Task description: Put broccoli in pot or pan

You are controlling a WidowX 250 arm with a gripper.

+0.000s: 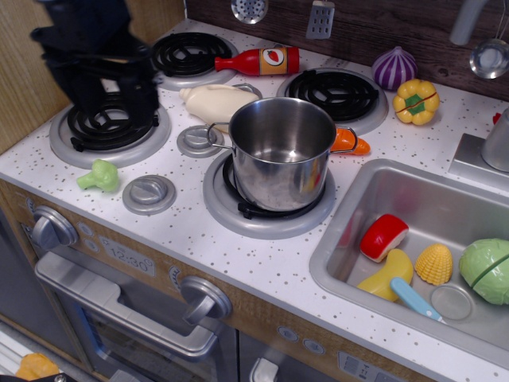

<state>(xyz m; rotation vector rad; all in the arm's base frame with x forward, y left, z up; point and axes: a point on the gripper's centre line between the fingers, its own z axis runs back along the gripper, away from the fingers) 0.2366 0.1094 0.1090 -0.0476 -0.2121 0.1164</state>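
Observation:
I need to grab the broccoli by its bushy head [104, 174] with my gripper next, so that I can put it in the steel pot [282, 155].
The small light-green broccoli [99, 176] lies on the white counter at the front left, between the front-left burner and a grey knob. The shiny steel pot [282, 155] stands empty on the front middle burner, well to the right of the broccoli. My black gripper [111, 103] is blurred and hangs over the front-left burner, above and just behind the broccoli. Its two fingers stand apart with the burner showing between them, and it holds nothing.
A ketchup bottle [258, 60], a cream-coloured toy [216, 101], an orange carrot [350, 142], a purple onion [394, 68] and a yellow pepper [416, 101] lie around the burners. The sink [413, 191] at right holds several toy foods, including a large green cabbage [485, 270].

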